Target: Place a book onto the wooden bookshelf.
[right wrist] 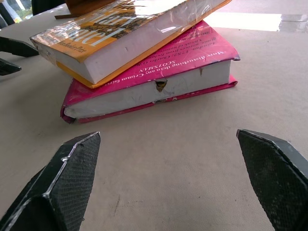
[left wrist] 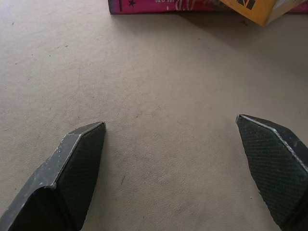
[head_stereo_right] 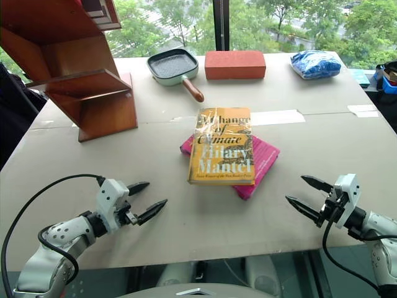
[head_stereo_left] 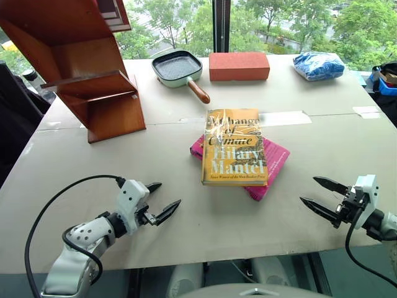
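My left gripper grabs the yellow-gold book by its lower spine corner (head_stereo_left: 206,179) next, since that corner juts past the pink book and leaves finger room underneath.
The yellow-gold book (head_stereo_left: 234,148) lies flat in the middle of the table, stacked on a thinner magenta-pink book (head_stereo_left: 271,168). The reddish-brown wooden bookshelf (head_stereo_left: 80,68) stands at the table's far left. My left gripper (head_stereo_left: 162,200) hovers open over the table near its front left, pointing toward the books with nothing between its fingers. My right gripper (head_stereo_left: 317,195) is open at the front right, aimed at the stacked books (right wrist: 139,57), which lie a short way ahead of its fingertips (right wrist: 72,168).
At the far edge sit a square pan (head_stereo_left: 178,68) with a wooden handle, a red brick block (head_stereo_left: 239,66) and a blue bag (head_stereo_left: 318,65). A strip of white tape (head_stereo_left: 284,118) lies behind the books. Bins (head_stereo_left: 388,77) stand at the far right.
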Tool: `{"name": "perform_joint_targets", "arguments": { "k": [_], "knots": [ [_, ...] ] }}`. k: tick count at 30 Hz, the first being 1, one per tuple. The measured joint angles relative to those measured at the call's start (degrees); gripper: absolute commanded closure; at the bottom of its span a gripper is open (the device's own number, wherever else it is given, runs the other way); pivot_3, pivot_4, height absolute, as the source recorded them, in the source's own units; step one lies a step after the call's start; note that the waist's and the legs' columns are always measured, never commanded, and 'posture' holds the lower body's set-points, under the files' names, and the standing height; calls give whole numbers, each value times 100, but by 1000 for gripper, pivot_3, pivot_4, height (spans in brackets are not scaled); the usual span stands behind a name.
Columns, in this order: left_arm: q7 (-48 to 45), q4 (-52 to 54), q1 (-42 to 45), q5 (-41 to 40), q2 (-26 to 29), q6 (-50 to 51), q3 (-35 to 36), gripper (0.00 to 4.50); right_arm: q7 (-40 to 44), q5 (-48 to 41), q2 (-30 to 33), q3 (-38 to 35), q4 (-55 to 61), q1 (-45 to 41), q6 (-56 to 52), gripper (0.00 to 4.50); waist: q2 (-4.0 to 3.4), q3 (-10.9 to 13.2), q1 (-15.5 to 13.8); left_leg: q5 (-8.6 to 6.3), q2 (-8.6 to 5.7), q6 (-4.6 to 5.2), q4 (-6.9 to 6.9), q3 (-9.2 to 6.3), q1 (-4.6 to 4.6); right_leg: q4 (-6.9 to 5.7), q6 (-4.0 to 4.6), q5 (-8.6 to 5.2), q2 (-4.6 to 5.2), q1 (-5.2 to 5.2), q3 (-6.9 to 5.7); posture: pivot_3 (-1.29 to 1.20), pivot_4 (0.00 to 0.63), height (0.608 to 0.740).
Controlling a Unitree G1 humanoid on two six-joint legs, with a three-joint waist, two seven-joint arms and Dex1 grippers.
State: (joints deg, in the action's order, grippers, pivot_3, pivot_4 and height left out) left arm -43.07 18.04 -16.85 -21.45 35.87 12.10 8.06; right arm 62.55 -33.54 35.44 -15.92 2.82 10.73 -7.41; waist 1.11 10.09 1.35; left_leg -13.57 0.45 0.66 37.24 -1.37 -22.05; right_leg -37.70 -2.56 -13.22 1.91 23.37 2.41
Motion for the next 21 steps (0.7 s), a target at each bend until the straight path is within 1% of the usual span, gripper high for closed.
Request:
{"name": "perform_joint_targets", "arguments": {
  "k": [7,14,17,21],
  "knots": [
    [-75,-201,325,-1,-171,-34,-141,21,-35,325,-10,0,-167,-103,386,0,2,0,-68,0,-1,1,4,6,-1,4,-3,-1,0,0,2,0,150,740],
    [-98,-253,471,-28,-181,8,-140,21,-68,351,-20,0,-162,-90,398,0,2,0,-58,-1,-1,1,2,6,-2,4,-2,-1,0,1,3,0,150,740],
    [-94,-253,569,-153,-204,190,-122,21,-73,359,-21,0,-154,-85,398,0,2,0,-62,-1,-1,1,3,5,-2,4,-3,-1,0,1,2,0,150,740],
    [-200,-299,1077,-382,-152,629,-142,21,-72,373,-10,-1,-134,-97,392,0,3,0,-79,-1,-3,2,4,2,-5,4,-3,-1,-3,1,-6,0,150,740]
  ]
}}
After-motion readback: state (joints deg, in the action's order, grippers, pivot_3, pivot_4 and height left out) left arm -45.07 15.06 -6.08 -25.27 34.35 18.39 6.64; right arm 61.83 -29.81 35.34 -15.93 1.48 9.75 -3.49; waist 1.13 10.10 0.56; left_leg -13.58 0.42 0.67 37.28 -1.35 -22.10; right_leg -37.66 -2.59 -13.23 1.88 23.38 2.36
